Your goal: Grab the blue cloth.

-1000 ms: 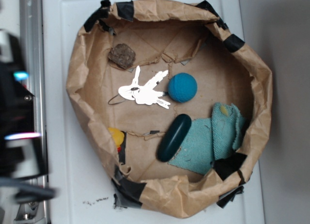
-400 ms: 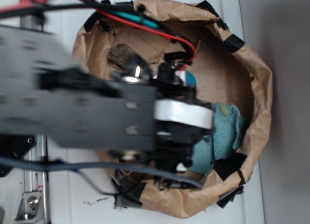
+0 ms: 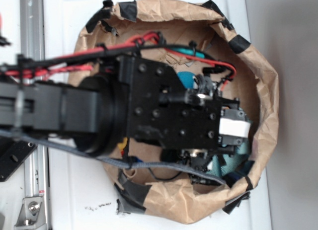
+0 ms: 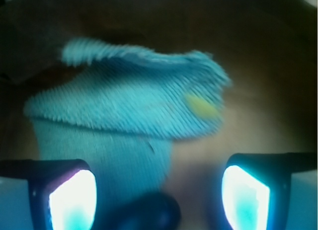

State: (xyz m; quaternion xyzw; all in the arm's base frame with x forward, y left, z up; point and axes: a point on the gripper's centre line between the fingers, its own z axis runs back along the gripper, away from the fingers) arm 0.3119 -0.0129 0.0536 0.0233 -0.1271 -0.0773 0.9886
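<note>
My gripper grabs the blue cloth by its folded-over part (image 4: 131,108) next, to pick it out of the paper bowl.
The blue cloth (image 4: 134,111) fills the middle of the wrist view, folded over on itself, with a small yellow spot on its right part. My gripper (image 4: 159,200) hovers over it, open, with one glowing pad (image 4: 72,200) on the left and the other on the right, nothing between them. The dark oval object (image 4: 149,212) shows blurred at the bottom between the fingers. In the exterior view my arm covers most of the bowl; only slivers of the blue cloth (image 3: 243,148) show under the gripper (image 3: 233,128).
A crumpled brown paper bowl (image 3: 263,91) with black tape on its rim holds everything. A bit of the blue ball (image 3: 185,78) peeks out above the arm. The bowl's paper wall rises close on the right of the gripper.
The arm has swung in from the left and moved right across the bowl. It now hangs over the cloth and hides the keys, oval object and most of the ball.
</note>
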